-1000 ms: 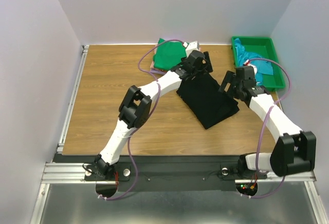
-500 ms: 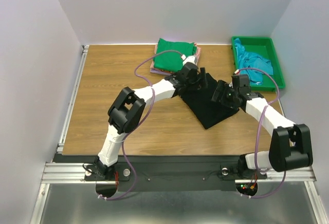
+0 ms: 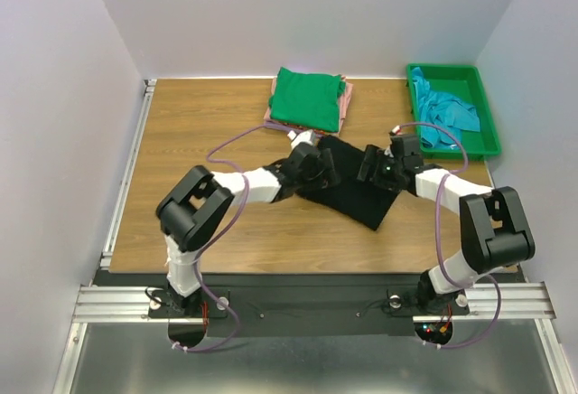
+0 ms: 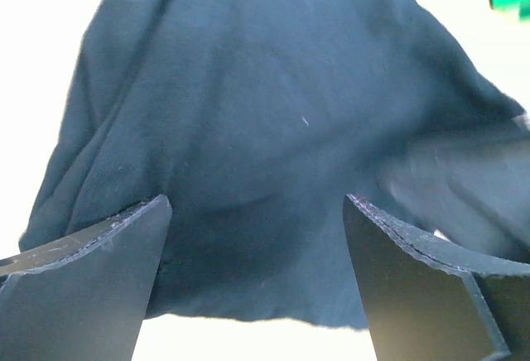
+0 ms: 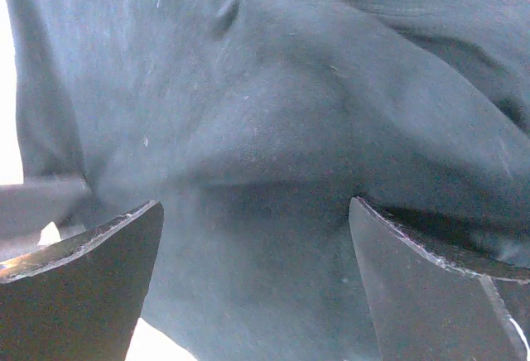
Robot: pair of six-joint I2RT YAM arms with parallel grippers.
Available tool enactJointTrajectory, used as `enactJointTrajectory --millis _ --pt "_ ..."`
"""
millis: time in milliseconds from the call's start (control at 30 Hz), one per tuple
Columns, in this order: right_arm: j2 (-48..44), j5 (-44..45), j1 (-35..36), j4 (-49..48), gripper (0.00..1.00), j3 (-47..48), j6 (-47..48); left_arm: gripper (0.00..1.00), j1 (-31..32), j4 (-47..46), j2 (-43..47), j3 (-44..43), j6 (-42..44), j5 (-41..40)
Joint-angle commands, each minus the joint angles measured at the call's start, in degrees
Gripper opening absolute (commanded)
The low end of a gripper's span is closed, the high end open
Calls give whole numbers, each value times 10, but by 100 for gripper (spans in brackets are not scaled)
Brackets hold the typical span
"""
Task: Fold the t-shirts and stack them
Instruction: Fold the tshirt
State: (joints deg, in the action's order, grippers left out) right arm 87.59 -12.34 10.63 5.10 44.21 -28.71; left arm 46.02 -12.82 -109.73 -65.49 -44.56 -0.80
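The robot's right gripper needs to grab the folded black t-shirt next by the side beneath it, opposite the left gripper, to lay the t-shirt spread on the stack.
A black t-shirt (image 3: 354, 197) lies folded on the wooden table (image 3: 199, 168), near the middle. My left gripper (image 3: 323, 168) hangs low over its left part, open, with black cloth (image 4: 273, 113) spread under and between the fingers (image 4: 99, 270). My right gripper (image 3: 370, 168) is low over the shirt's right part, also open above the cloth (image 5: 273, 104). Neither holds anything. A folded green t-shirt (image 3: 307, 98) tops a stack at the back, a pink one (image 3: 347, 103) showing beneath it. A teal t-shirt (image 3: 449, 112) lies crumpled in the tray.
The rigid green plastic tray (image 3: 447, 71) stands at the back right corner. White walls close in the table on three sides. A metal rail (image 3: 126, 177) runs along the table's left edge. Purple cables loop off both arms.
Both grippers have drawn in from the shirt's far edge toward its middle and come down low, close to each other. The left arm has cleared the green stack.
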Motion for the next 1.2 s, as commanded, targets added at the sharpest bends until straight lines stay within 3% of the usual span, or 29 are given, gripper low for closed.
enactJointTrajectory --millis 0,200,267,400,500,600,733,967,1167 --pt "55 -6 72 -32 100 1 -6 98 6 26 57 143 -72 5" --pt "118 -5 147 -46 100 35 -2 98 59 17 209 287 -170 12" --pt "130 -18 172 -64 100 61 11 98 85 20 286 326 -199 -18" --pt "172 -39 206 -65 100 119 57 98 108 100 441 329 -214 -100" --pt "177 -33 209 -53 100 160 75 98 108 154 501 312 -198 -140" --pt "131 13 210 -20 100 176 88 98 92 292 571 290 -238 -227" --pt "58 12 210 2 100 169 102 99 58 316 621 322 -247 -226" --pt "14 106 208 52 100 160 138 99 -56 164 596 406 -181 -78" --pt "72 120 200 62 99 178 159 93 -91 132 471 378 -154 -32"
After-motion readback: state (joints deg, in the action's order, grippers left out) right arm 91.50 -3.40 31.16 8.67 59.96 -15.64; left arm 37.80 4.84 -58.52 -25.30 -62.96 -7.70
